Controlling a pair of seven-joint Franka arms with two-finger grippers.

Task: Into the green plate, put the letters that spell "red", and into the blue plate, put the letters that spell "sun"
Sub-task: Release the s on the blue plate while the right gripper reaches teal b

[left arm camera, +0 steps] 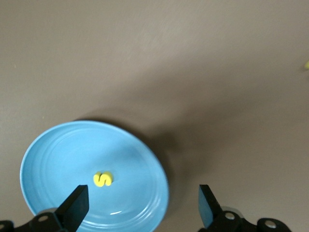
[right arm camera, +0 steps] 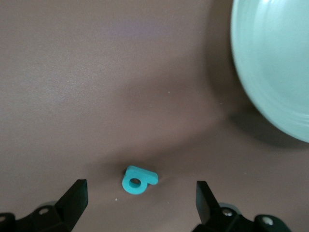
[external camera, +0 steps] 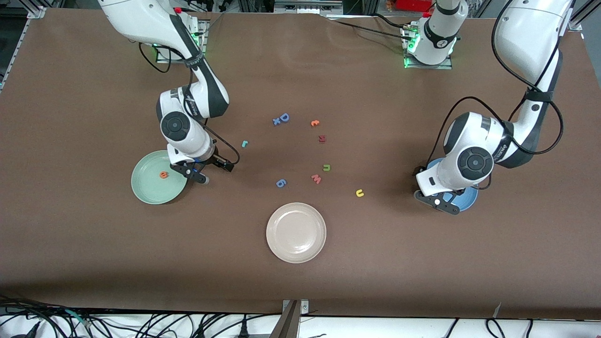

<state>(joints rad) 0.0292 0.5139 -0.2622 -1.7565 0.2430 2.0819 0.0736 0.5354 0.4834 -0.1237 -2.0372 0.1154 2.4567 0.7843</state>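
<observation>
I will next use my right gripper to grab the teal "d" by its round loop and stem [right arm camera: 137, 181], so that I can spell "red" in the green plate [right arm camera: 285, 63].
The green plate [external camera: 148, 188] lies toward the right arm's end of the table with the orange "e" [external camera: 163, 174] in it. My right gripper [external camera: 196, 174] [right arm camera: 141, 193] hangs open just beside that plate [right arm camera: 275, 72], over the teal "d" [right arm camera: 139, 179], which lies on the cloth between the fingers. The blue plate [external camera: 469, 201] [left arm camera: 58, 159] holds the yellow "s" [left arm camera: 102, 179]. My left gripper [external camera: 439, 202] [left arm camera: 142, 198] is open over its rim, holding nothing. The teal "r" [external camera: 244, 143], olive "n" [external camera: 327, 167] and yellow "u" [external camera: 360, 193] lie loose mid-table.
A cream plate [external camera: 296, 232] sits nearer the front camera at mid-table. Also scattered mid-table are a blue "D" [external camera: 281, 119], a small orange letter [external camera: 315, 123], a dark red letter [external camera: 322, 138], a pink "w" [external camera: 316, 178] and a blue "6" [external camera: 281, 183].
</observation>
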